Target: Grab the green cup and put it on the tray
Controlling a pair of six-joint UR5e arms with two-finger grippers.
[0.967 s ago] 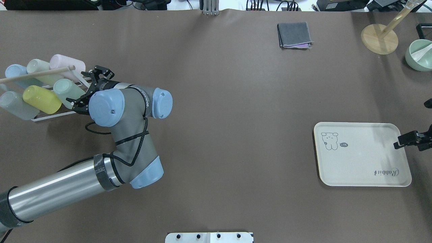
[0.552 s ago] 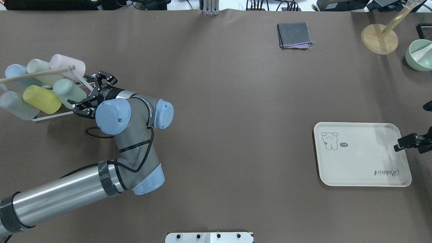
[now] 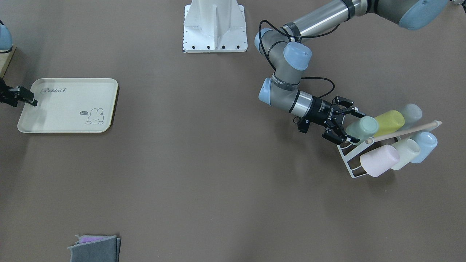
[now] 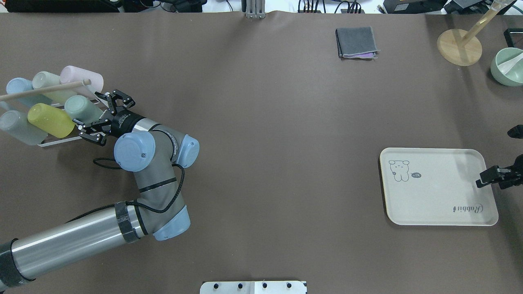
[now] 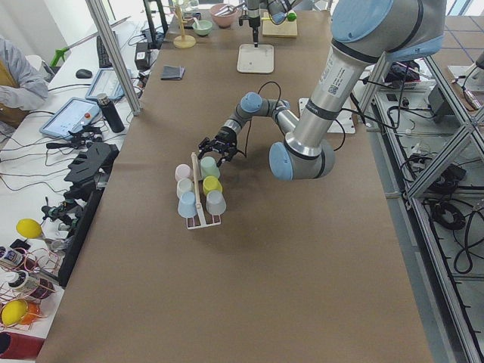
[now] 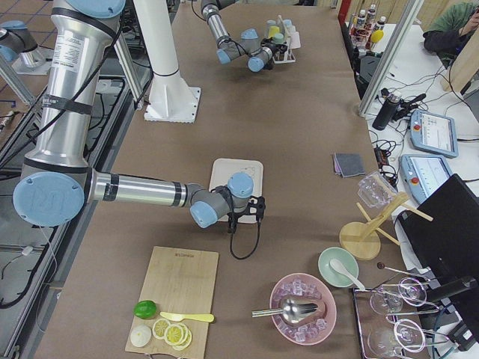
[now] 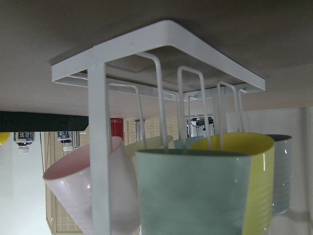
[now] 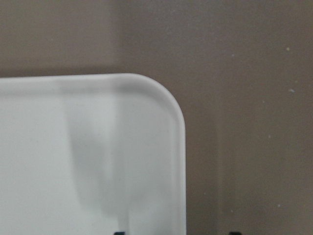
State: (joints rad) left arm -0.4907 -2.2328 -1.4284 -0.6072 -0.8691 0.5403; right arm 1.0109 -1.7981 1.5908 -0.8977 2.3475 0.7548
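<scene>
The green cup's open end hangs over a white wire peg, so my left gripper will next grab the cup by its closed end (image 3: pixel 368 126) to pick it up.
The green cup (image 4: pixel 79 107) sits upside down on a prong of a white wire rack (image 4: pixel 61 141) at the table's left, next to a yellow cup. It also shows in the front view (image 3: pixel 363 127) and fills the left wrist view (image 7: pixel 193 193). My left gripper (image 4: pixel 91 114) is open, with its jaws on either side of the cup's near end (image 3: pixel 351 127). The cream tray (image 4: pixel 433 192) with its bunny drawing lies empty at the right (image 3: pixel 65 109). My right gripper (image 4: pixel 484 178) hovers over the tray's right edge, open and empty; its wrist view shows a tray corner (image 8: pixel 98 147).
The rack also holds pink (image 4: pixel 81 77), cream (image 4: pixel 45 79), blue (image 4: pixel 18 85), yellow (image 4: pixel 51 119) and grey (image 4: pixel 18 128) cups under a wooden dowel (image 4: pixel 45 90). A folded grey cloth (image 4: pixel 356 42), a wooden stand (image 4: pixel 459 47) and a green bowl (image 4: pixel 508 65) are at the far right.
My left gripper has moved left toward the rack and now straddles the green cup's end. My right gripper has drifted slightly toward the table's near edge.
</scene>
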